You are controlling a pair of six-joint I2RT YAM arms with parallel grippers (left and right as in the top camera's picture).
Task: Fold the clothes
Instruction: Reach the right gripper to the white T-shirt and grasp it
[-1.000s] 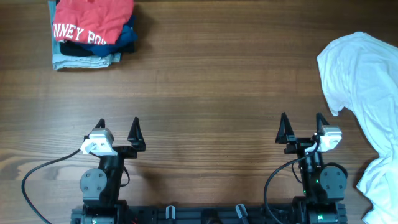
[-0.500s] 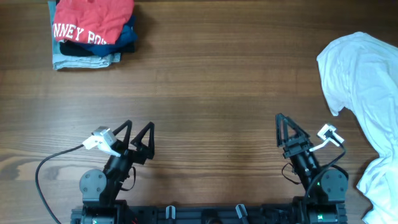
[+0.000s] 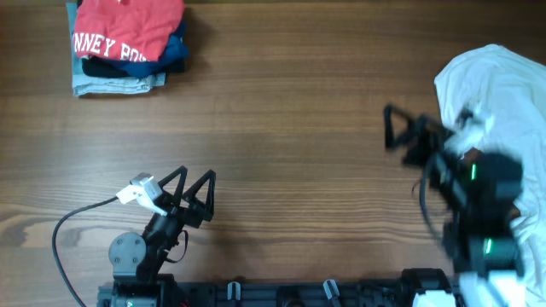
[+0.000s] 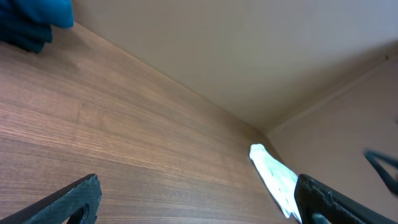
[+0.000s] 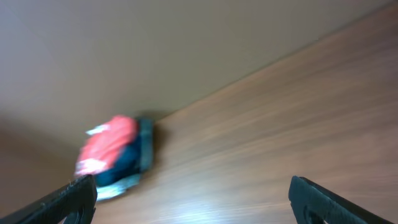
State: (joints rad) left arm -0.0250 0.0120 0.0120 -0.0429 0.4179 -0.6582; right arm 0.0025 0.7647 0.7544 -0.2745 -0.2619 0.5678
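My right gripper grabs the shirt's near edge facing the open table next, to draw the crumpled white T-shirt [image 3: 503, 89] out flat for folding.
The clothes are one crumpled white T-shirt [image 3: 503, 89] lying at the table's right edge. In the left wrist view it shows as a pale strip [image 4: 273, 177] far off. My right gripper [image 3: 403, 126] is raised and motion-blurred just left of the shirt, with its jaws open and pointing left. In its own view the right gripper [image 5: 196, 202] holds nothing and has bare wood between its fingers. My left gripper [image 3: 194, 174] sits low at the front left, open and empty, turned toward the right. The left gripper [image 4: 199, 205] in its own view holds nothing.
A folded stack with a red lettered garment [image 3: 128, 30] on navy and pale blue ones sits at the far left corner. The same stack [image 5: 115, 155] appears blurred in the right wrist view. A black cable [image 3: 77, 223] loops by the left arm's base.
The right arm has swung up and away from its base toward the shirt and now appears blurred. The left gripper turned rightward earlier and has barely moved since. Both grippers stayed open.
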